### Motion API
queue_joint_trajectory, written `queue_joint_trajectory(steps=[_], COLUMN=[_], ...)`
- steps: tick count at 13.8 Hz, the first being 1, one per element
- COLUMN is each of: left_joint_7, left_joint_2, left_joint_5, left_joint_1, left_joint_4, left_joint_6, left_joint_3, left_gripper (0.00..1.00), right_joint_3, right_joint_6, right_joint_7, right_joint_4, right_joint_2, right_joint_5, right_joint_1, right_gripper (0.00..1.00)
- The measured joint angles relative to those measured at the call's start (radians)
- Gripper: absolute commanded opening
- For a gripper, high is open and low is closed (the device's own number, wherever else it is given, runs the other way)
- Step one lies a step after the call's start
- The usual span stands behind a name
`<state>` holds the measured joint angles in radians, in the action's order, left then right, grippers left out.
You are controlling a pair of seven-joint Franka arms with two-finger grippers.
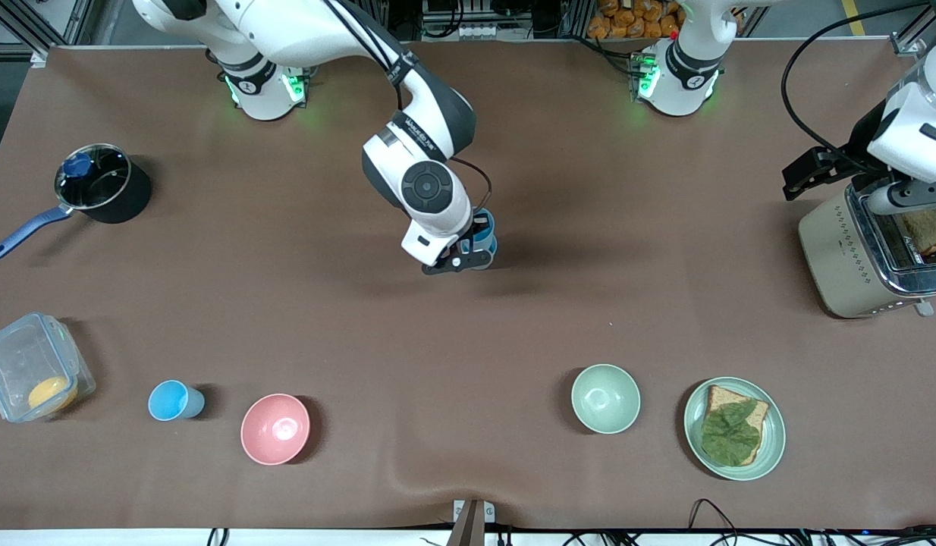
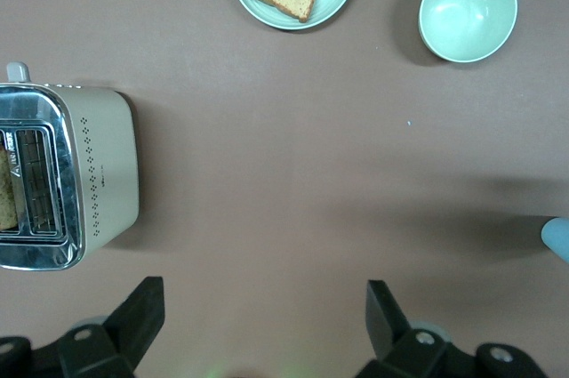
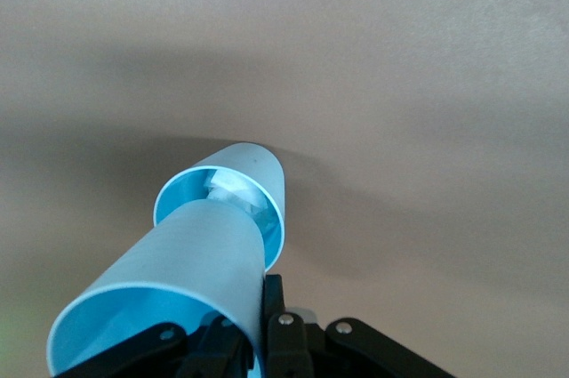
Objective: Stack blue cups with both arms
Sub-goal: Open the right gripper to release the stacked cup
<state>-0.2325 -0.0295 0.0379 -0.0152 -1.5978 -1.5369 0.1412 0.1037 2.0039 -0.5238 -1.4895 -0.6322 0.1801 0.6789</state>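
Note:
I need to let go of the held cup with my right gripper, because the held cup's base point(image 3: 218, 218) sits in the standing cup's rim point(image 3: 276, 209), so the held cup would rest inside.
My right gripper point(image 1: 472, 250) is over the middle of the table, shut on the wall of a light-blue cup point(image 1: 485, 230). In the right wrist view my right gripper point(image 3: 264, 309) pinches the rim of this held cup point(image 3: 178, 262), whose base sits partly inside a second blue cup point(image 3: 263, 180) standing on the table. A third blue cup point(image 1: 175, 400) sits near the front camera, beside the pink bowl point(image 1: 275, 428). My left gripper point(image 1: 904, 199) waits high over the toaster point(image 1: 855, 258), open and empty point(image 2: 267, 311).
A green bowl point(image 1: 605, 398) and a green plate with bread and lettuce point(image 1: 733, 428) sit near the front camera. A black pot point(image 1: 104, 184) and a clear box point(image 1: 32, 366) are at the right arm's end. The toaster holds toast.

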Motion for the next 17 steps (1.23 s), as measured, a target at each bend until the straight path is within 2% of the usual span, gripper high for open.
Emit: queue_joint_trajectory(steps=[2,3,4,5,12,15,17], left_joint_7=[0.0,0.0,0.0,0.0,0.0,0.0,0.0], left_joint_2=[-0.004,-0.004,-0.004,-0.004,-0.005,-0.004,-0.004], left_joint_5=[0.0,0.0,0.0,0.0,-0.006,-0.008,-0.011], left_joint_1=[0.0,0.0,0.0,0.0,-0.001,0.0,0.0], left_joint_4=[0.0,0.0,0.0,0.0,0.001,0.0,0.0], left_joint_6=[0.004,0.004,0.004,0.004,0.004,0.004,0.004], left_joint_3=[0.0,0.0,0.001,0.001,0.0,0.0,0.001], left_gripper=[1.0,1.0,1.0,1.0,1.0,1.0,1.0], right_joint_3=[-0.002,-0.004,-0.005,-0.006,-0.013,-0.025,-0.028], right_joint_6=[0.002,0.002,0.002,0.002,-0.004,-0.089,-0.205], right_joint_7=[-0.002,-0.002,-0.003,-0.006,-0.05,-0.053,0.007], right_joint_4=[0.0,0.001,0.001,0.001,0.044,0.101,0.119], right_joint_2=[-0.004,-0.004,-0.004,-0.004,-0.001,0.039,0.092], right_joint_5=[-0.004,-0.004,-0.004,-0.004,-0.004,-0.004,-0.005], right_joint_1=[0.001,0.001,0.001,0.001,-0.003,-0.057,-0.147], right_gripper=[0.0,0.18,0.55,1.0,1.0,1.0,1.0])
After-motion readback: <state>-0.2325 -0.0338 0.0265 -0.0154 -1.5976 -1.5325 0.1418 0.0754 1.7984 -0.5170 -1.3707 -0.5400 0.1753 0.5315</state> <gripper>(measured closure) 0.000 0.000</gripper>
